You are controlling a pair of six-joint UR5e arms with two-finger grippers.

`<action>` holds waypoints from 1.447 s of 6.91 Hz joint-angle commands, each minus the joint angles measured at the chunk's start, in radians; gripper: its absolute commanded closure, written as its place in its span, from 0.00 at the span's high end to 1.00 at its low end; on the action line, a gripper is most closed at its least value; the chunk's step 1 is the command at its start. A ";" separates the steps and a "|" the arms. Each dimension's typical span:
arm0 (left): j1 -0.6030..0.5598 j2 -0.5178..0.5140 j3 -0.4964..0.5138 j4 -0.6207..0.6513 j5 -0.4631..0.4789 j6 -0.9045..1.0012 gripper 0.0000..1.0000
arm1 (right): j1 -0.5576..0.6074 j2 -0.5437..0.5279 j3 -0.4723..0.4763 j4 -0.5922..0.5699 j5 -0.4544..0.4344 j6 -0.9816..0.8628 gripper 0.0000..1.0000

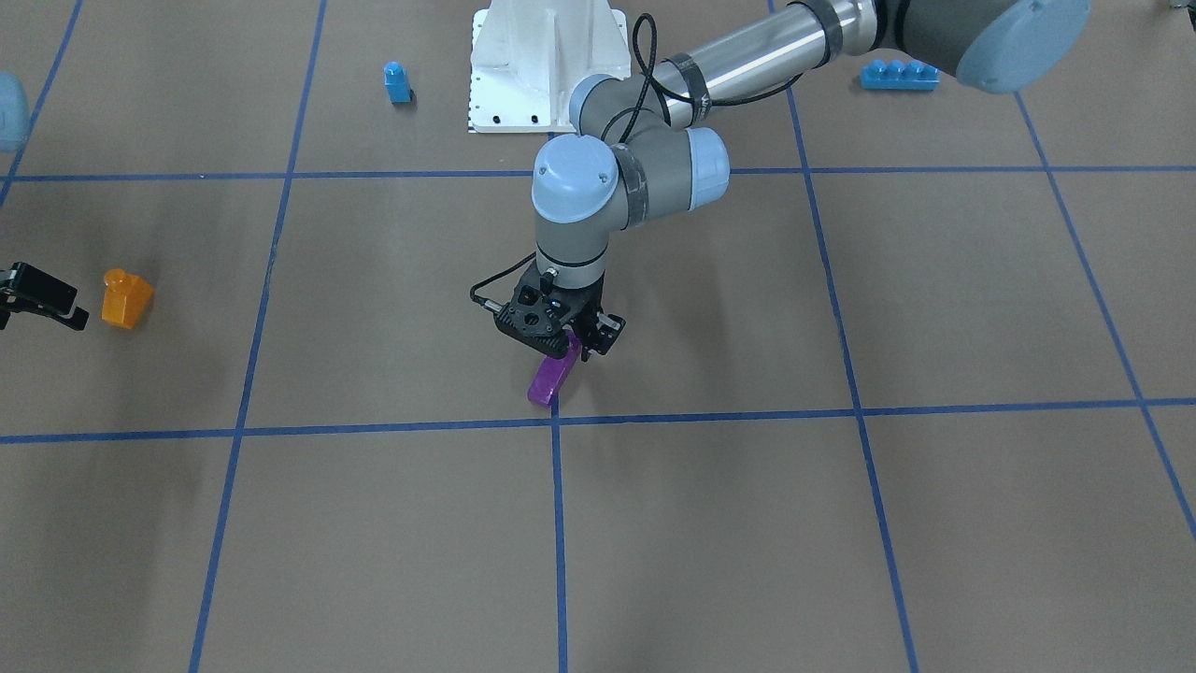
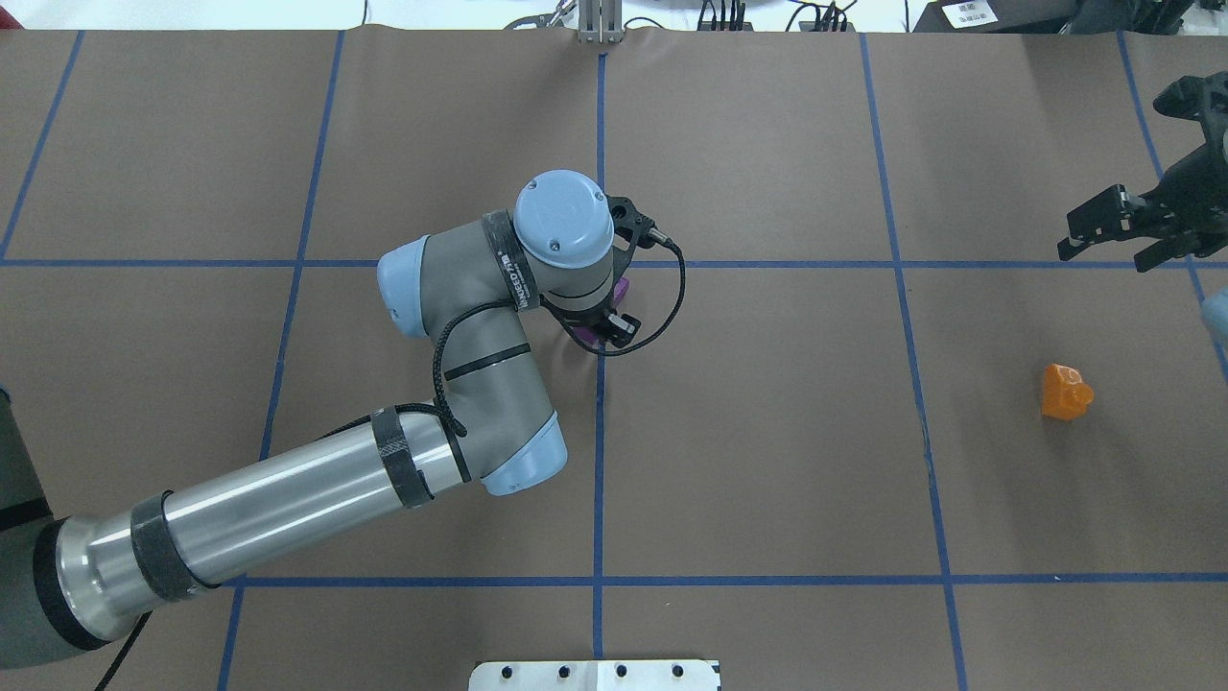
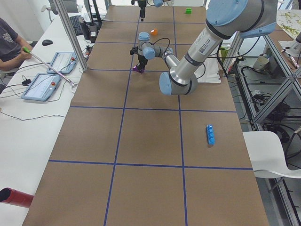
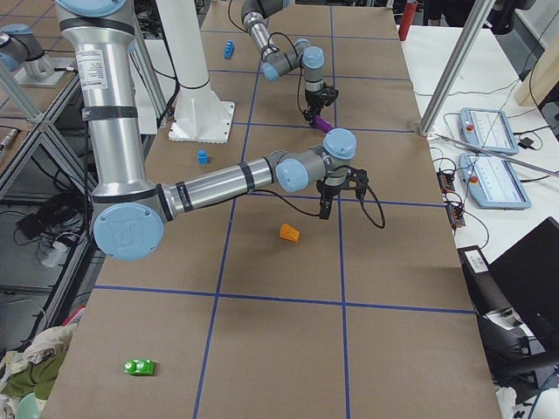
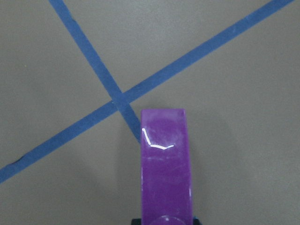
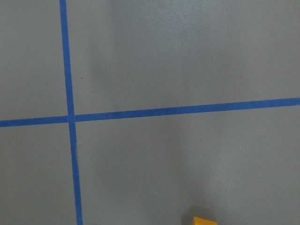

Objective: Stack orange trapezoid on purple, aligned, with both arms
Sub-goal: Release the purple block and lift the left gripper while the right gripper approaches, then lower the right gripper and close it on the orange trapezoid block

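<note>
The orange trapezoid should be stacked aligned on the purple brick [image 1: 551, 378], so the right gripper should next grab the orange trapezoid's knobbed end [image 1: 119, 280].
My left gripper [image 1: 568, 344] is shut on the purple brick [image 1: 551, 378] and holds it tilted at the table's middle, its low end close to a blue tape crossing. In the left wrist view the purple brick [image 5: 165, 164] sticks out from between the jaws. I cannot tell if it touches the table. The orange trapezoid [image 1: 126, 299] stands alone on the table, also seen from overhead [image 2: 1065, 392]. My right gripper [image 2: 1151, 232] hovers open and empty a short way from it. Only the orange brick's corner [image 6: 204, 220] shows in the right wrist view.
A small blue brick [image 1: 397, 82] and a long blue brick [image 1: 899, 75] lie on either side of the white robot base [image 1: 547, 65]. A green brick [image 4: 140, 367] lies far off at the table's right end. An operator [image 3: 9, 42] sits beside the table.
</note>
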 commanded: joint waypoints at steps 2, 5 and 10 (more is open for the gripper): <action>-0.098 0.001 -0.040 0.010 -0.173 -0.004 1.00 | -0.024 -0.002 -0.013 0.000 -0.008 0.000 1.00; -0.201 0.007 -0.083 0.053 -0.245 0.007 1.00 | -0.145 -0.026 0.002 0.038 -0.129 0.211 1.00; -0.205 0.021 -0.100 0.055 -0.245 0.007 1.00 | -0.226 -0.190 0.026 0.184 -0.151 0.386 1.00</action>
